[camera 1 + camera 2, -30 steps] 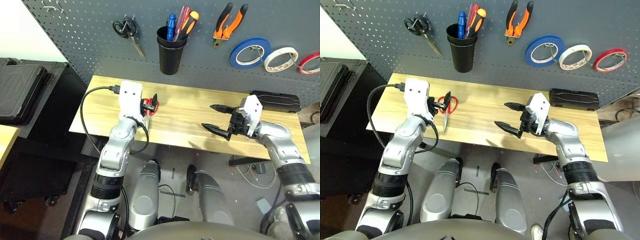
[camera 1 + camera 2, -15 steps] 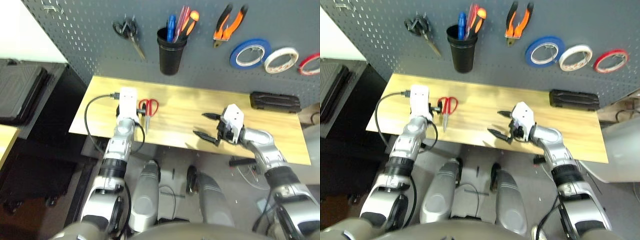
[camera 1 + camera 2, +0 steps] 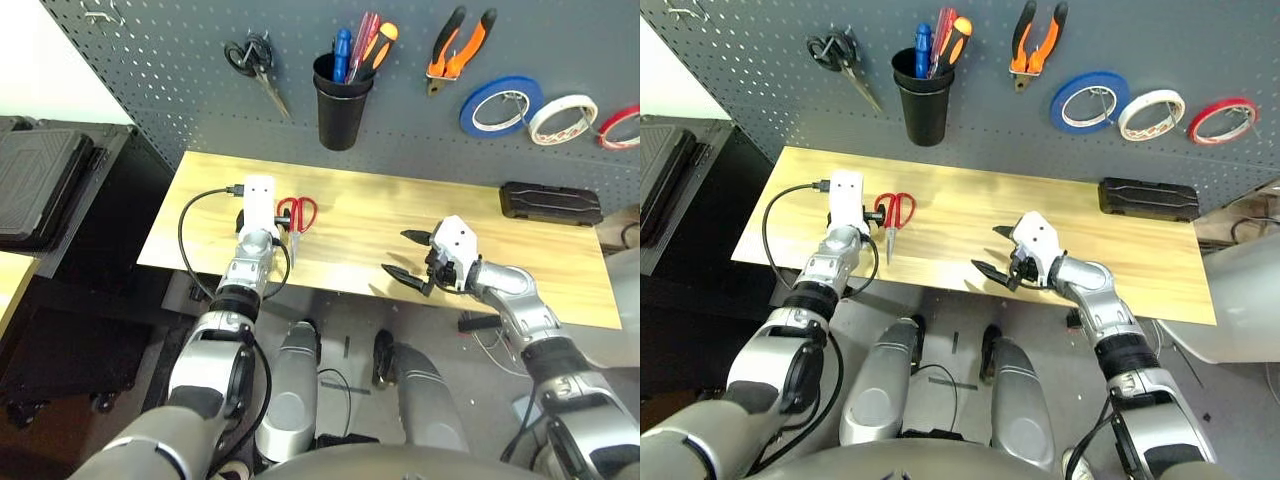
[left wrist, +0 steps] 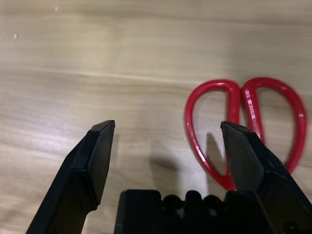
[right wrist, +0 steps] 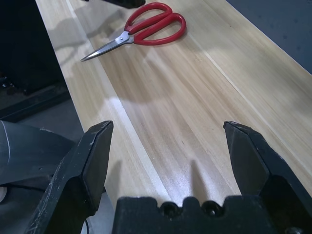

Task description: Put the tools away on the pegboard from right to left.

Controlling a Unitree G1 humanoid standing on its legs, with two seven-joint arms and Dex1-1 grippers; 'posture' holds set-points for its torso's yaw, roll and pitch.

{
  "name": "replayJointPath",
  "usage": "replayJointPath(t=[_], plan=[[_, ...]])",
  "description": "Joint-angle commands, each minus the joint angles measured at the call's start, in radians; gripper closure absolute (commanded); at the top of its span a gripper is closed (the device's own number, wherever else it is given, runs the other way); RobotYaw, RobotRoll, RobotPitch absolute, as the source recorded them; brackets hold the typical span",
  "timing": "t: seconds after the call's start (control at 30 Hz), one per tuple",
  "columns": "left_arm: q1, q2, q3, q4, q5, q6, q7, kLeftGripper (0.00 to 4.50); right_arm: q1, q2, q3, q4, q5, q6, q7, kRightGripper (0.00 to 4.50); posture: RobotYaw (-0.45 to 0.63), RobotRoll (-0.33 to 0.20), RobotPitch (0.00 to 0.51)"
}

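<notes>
My left gripper's fingers still hover above their shadow inside the handle loop, so it is too early to close on the red-handled scissors [image 3: 297, 220], and lowering comes first.
Red-handled scissors [image 3: 297, 220] lie flat on the wooden table [image 3: 350, 250], left of centre, blades toward the front edge. My left gripper [image 4: 168, 129] stands open just above the table, one finger over the nearer handle loop [image 4: 214, 122], nothing held. My right gripper [image 3: 412, 256] hangs open and empty over the table's front middle, and the scissors [image 5: 146, 27] lie well beyond it. On the pegboard [image 3: 180, 90] hang orange-and-black pliers [image 3: 455, 45] and a whitish tape roll [image 3: 562, 117]. A screwdriver [image 3: 378, 45] stands in the black cup [image 3: 340, 100].
Black-handled scissors [image 3: 258, 65] hang left of the cup. A blue tape roll [image 3: 500, 105] and a red one [image 3: 622, 125] flank the whitish roll. A black case [image 3: 552, 203] lies at the table's back right. A dark cabinet [image 3: 60, 190] stands to the left.
My left arm has drawn back and dropped, and its gripper now stands low beside the scissors' handles. My right gripper has shifted left and toward the table's front edge. Both stay open.
</notes>
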Motion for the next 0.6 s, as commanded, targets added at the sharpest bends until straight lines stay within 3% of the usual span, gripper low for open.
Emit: replayJointPath(t=[0.03,0.33,0.43,0.6], plan=[[-0.015,0.000,0.011,0.102,-0.002,-0.025,0.014,0.06,0.016,-0.001,0.015,-0.013,-0.008,0.014,-0.006,0.00,0.26,0.000,0.281],[-0.031,-0.006,0.012,0.220,-0.005,-0.028,-0.026,0.06,0.018,-0.014,0.011,-0.052,-0.007,0.033,-0.007,0.00,0.24,0.000,0.273],[-0.025,-0.013,0.011,0.230,-0.006,-0.031,-0.044,1.04,0.019,-0.020,0.013,-0.062,-0.003,0.033,0.004,0.00,0.24,0.000,0.268],[-0.019,-0.028,0.012,0.228,-0.009,-0.038,-0.046,3.06,0.016,-0.027,0.013,-0.061,0.001,0.027,0.020,0.00,0.25,0.000,0.263]])
